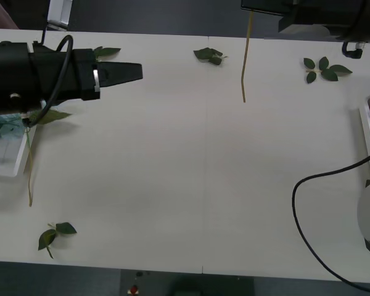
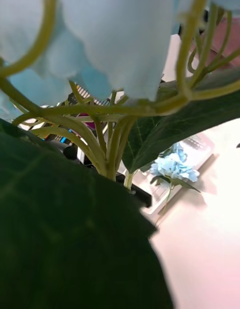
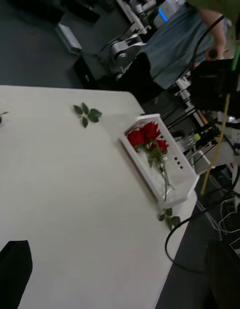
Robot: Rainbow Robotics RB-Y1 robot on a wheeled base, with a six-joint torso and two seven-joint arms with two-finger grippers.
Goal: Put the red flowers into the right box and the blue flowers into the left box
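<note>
My left gripper grabs the blue flower by its bare lower stem next, since the pale-blue head and large leaf crowd my right gripper's fingers.
My right gripper (image 1: 259, 6) is raised over the table's far edge, shut on a blue flower whose thin stem (image 1: 245, 61) hangs down from it. Close up in the right wrist view are that flower's pale-blue head (image 2: 120, 34) and a large leaf (image 2: 65, 229) that hides the fingers. More blue flowers (image 2: 172, 166) lie in the clear left box (image 1: 3, 157). The red flowers (image 3: 147, 136) lie in the white right box (image 3: 177, 176), which sits at the table's right edge (image 1: 367, 126). My left gripper (image 1: 139, 71) hovers open and empty beside the left box.
Loose green leaf sprigs lie at the back centre (image 1: 209, 55), back right (image 1: 324, 68), back left (image 1: 105, 52) and front left (image 1: 55, 234). A black cable (image 1: 308, 203) loops over the table's right front. A bare stem (image 1: 29, 179) trails from the left box.
</note>
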